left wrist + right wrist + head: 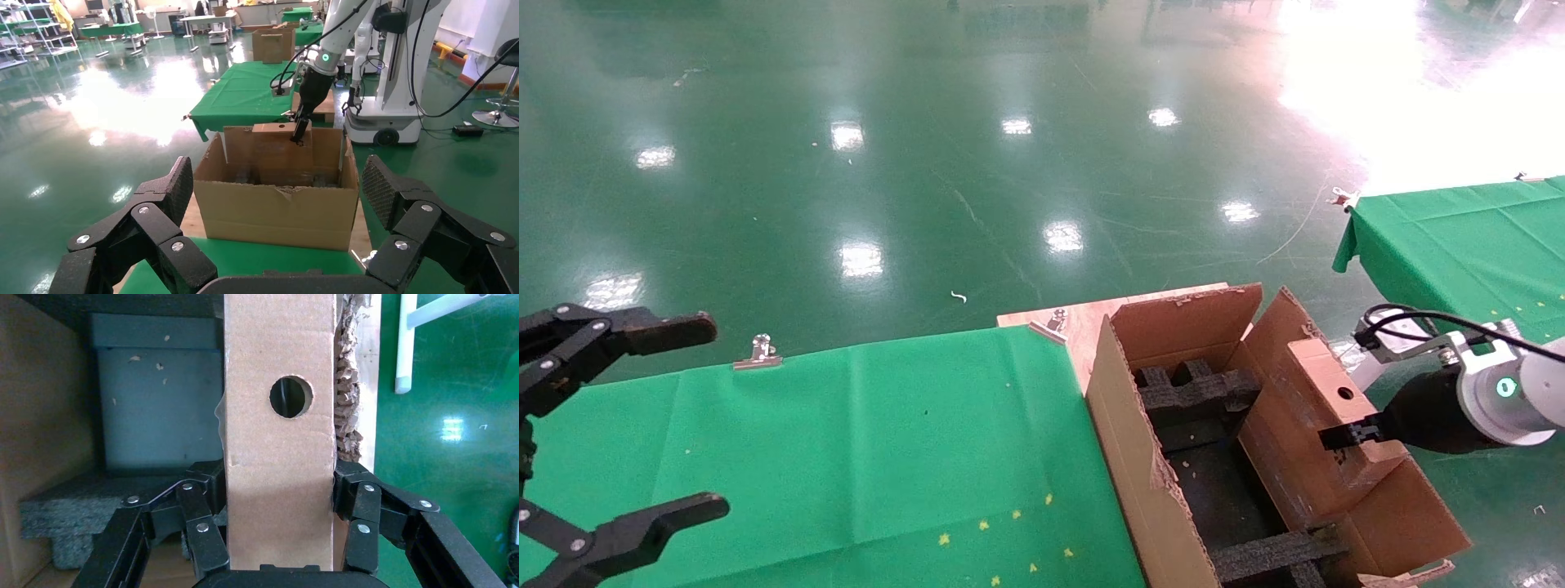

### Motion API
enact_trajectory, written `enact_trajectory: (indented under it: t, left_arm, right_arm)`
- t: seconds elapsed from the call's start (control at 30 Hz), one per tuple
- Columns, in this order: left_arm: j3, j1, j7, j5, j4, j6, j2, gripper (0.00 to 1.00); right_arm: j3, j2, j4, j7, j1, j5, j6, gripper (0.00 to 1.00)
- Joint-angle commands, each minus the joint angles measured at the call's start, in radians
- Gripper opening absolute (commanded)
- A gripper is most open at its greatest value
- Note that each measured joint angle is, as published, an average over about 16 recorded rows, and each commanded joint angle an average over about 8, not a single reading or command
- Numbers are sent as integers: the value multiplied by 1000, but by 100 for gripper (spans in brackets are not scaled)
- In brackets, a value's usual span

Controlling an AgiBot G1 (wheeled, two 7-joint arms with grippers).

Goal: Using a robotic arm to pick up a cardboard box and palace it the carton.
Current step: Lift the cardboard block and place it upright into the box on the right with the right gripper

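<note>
The cardboard box (1324, 384) hangs upright, high at the carton's rim; my right gripper should lower it before releasing.
My right gripper (1352, 433) on the white robotic arm (1495, 396) is shut on the cardboard box (1324, 384), a small oblong brown box with a round hole. Its fingers (208, 523) press both long sides of the cardboard box (278, 416). The box hangs upright at the carton's (1124, 441) right wall, its lower end inside and its top above the rim (275, 190). Black foam inserts (1193, 392) lie in the carton. My left gripper (695, 420) hangs open over the green table's left side, holding nothing.
The carton stands on a wooden board (1083, 318) at the right end of the green cloth table (846, 441). Metal clips (758, 353) hold the cloth's far edge. A second green table (1467, 245) stands at the right. Glossy green floor lies beyond.
</note>
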Motion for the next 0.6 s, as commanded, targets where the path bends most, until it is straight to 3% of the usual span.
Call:
enact_trajectory:
  t: [0.03, 0.6]
  left_arm:
    - [0, 0, 0, 0, 0, 0, 0, 100]
    - [0, 0, 0, 0, 0, 0, 0, 100]
  right_arm:
    - [-6, -4, -1, 10, -14, -6, 16, 0]
    - [-44, -72, -45, 66, -127, -41, 119, 0]
